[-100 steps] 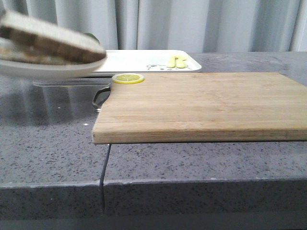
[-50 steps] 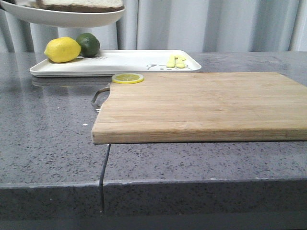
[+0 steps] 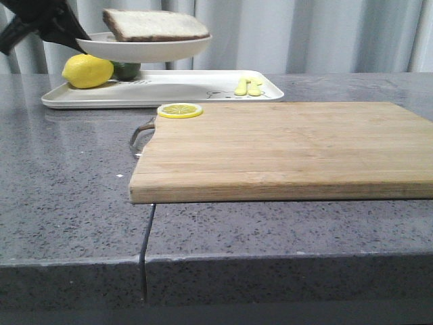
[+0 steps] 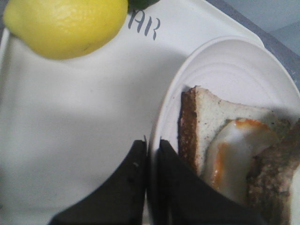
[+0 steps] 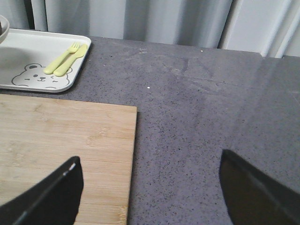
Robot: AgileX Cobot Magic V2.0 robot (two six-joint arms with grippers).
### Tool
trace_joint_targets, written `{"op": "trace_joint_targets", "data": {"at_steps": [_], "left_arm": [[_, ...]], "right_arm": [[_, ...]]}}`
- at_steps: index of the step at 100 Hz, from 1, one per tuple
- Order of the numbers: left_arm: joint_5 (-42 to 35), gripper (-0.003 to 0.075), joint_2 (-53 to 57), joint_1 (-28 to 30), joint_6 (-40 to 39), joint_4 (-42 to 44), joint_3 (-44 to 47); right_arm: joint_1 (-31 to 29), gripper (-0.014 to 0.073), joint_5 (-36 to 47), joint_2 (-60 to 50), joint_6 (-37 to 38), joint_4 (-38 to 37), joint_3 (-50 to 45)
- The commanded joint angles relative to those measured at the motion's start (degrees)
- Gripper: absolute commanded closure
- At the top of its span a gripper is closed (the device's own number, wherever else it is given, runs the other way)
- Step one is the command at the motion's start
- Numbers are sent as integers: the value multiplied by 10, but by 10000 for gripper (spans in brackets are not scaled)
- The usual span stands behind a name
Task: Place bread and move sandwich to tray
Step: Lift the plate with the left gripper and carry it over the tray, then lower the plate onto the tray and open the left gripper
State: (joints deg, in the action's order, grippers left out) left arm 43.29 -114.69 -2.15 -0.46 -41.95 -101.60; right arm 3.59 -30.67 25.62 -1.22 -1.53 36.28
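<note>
The round white plate is still hanging above the surface of the white tray, so it's too early to let go. My left gripper should lower the plate about 6 cm and move it about 7 cm across, toward the yellow fork and knife, and keep its hold on the plate until the plate rests on the tray.
My left gripper (image 3: 76,39) (image 4: 150,152) is shut on the rim of the round white plate (image 3: 145,49) (image 4: 234,70) and holds it in the air just above the white tray (image 3: 169,89) (image 4: 79,122). In the plate lies the sandwich (image 4: 220,140), its fried egg showing. The plain bread (image 3: 154,25) (image 4: 276,180) rests on top of it, partly covering the egg. My right gripper (image 5: 150,190) is open and holds nothing, above the right edge of the wooden cutting board (image 5: 61,145).
A lemon (image 3: 86,71) (image 4: 65,26) and an avocado (image 3: 126,70) sit at the tray's left end, a yellow fork and knife (image 3: 247,87) (image 5: 63,58) at its right end. A lemon slice (image 3: 180,110) lies on the cutting board (image 3: 284,149), in front of the tray.
The plate with the sandwich rose out of the near left, then moved right and away. It now hangs over the tray. The lemon and avocado came into sight.
</note>
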Motion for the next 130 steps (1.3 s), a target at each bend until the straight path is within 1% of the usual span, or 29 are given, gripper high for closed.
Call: {"op": "trace_joint_targets", "data": {"at_steps": [1,27,39,60,102,112,130], "left_arm": [[-15,739,3,-13,5,-46,-63],[-17,739,-77,-31,10,-46,-165],[-22,739,-97,-31,10,-46,-186],[-49,739,-113,-31,10,-45,-190],[-46,739,-133,-31,10,-37,-190],[-44,740,-133,-31,10,-19,-190],[-39,739,-133,-31,10,-14,-190]], "right_arm": [[-2,1,43,3,-3,-7,16],[-2,1,43,3,-3,-7,16],[-2,1,40,3,-3,-7,16],[-2,1,40,3,-3,-7,16],[-2,1,40,3,-3,-7,16],[-2,1,41,3,-3,-7,16],[-2,1,41,3,-3,-7,16]]}}
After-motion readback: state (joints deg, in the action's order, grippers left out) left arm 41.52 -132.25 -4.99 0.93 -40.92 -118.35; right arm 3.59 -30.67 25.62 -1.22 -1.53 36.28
